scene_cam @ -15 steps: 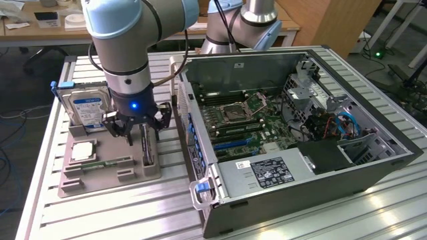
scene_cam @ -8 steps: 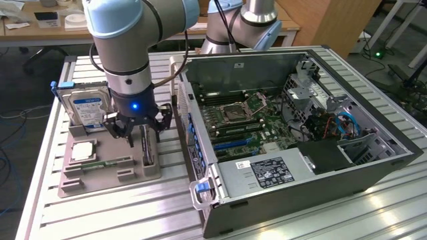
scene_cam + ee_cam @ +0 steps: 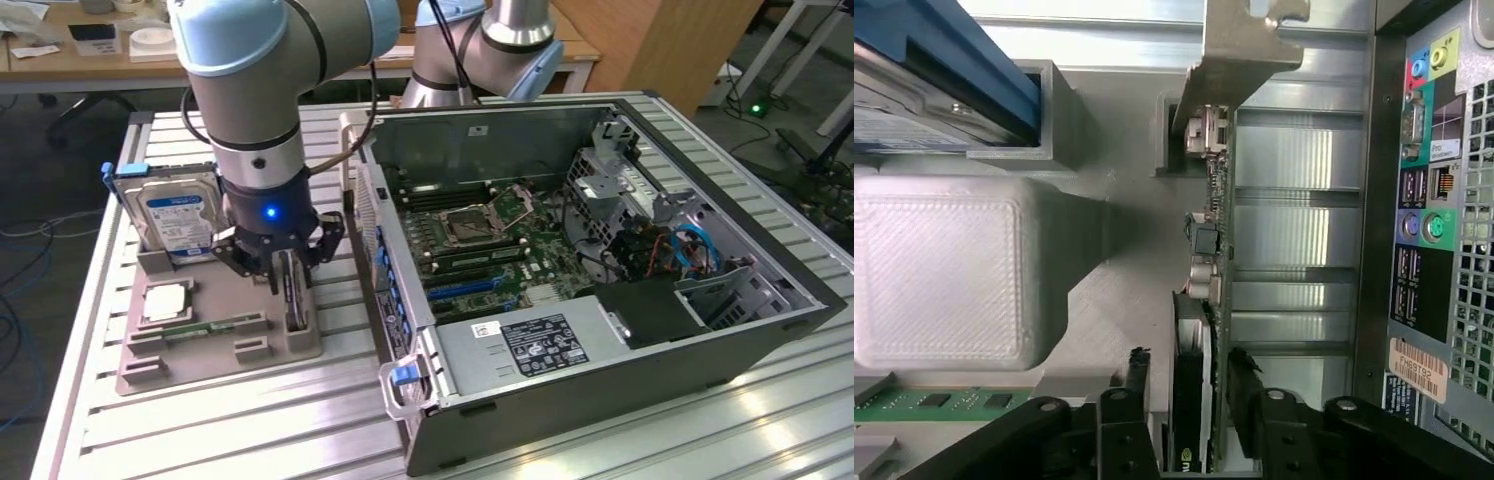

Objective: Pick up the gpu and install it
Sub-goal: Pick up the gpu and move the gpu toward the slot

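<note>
My gripper can hold the GPU by its black cooler body, so that the GPU's metal bracket stays free to fit into the case.
The gpu stands on edge in a slot of the grey parts holder, at the exterior view's left of the open computer case. In the wrist view the gpu is a thin dark card seen edge-on, with its grey metal bracket at the far end. My gripper is lowered over the card. Its black fingers straddle the gpu; one finger sits close against the card and the other stands a small gap away. The gripper is open around the card.
A silver hard drive with a blue label stands at the holder's far end. A square processor and a green memory stick lie on the holder. The case's rear port panel is close beside the gpu. The slatted metal table carries everything.
</note>
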